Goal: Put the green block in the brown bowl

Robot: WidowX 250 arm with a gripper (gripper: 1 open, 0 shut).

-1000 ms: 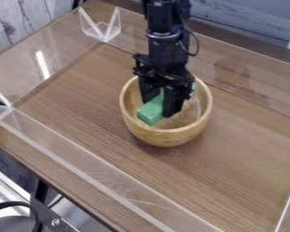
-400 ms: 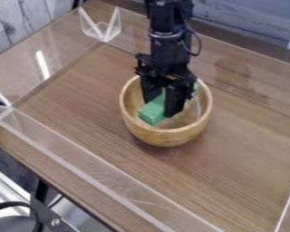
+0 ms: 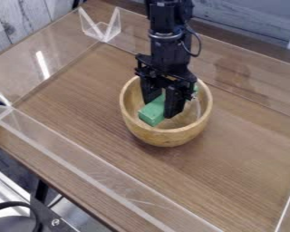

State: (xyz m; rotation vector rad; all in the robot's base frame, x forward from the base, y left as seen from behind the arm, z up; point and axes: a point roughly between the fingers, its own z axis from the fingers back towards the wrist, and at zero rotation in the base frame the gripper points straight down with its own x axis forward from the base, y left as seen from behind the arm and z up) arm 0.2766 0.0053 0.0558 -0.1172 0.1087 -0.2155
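Observation:
I should open my gripper now, because the green block's lower end sits inside the brown bowl's rim (image 3: 169, 139) and the block would stay in the bowl.
The brown bowl (image 3: 148, 132) sits near the middle of the wooden table, round and thick-walled. My black gripper (image 3: 167, 106) points straight down into it from above. Its fingers are shut on the green block (image 3: 154, 111), which shows as a bright green patch inside the bowl, with a smaller green bit to the right of the fingers. Whether the block rests on the bowl's bottom cannot be told, because the fingers cover part of it.
The wooden table (image 3: 75, 100) is fenced by low clear acrylic walls (image 3: 62, 145). A clear bracket (image 3: 102, 27) stands at the back left. A black cable (image 3: 8, 217) lies off the table at the lower left.

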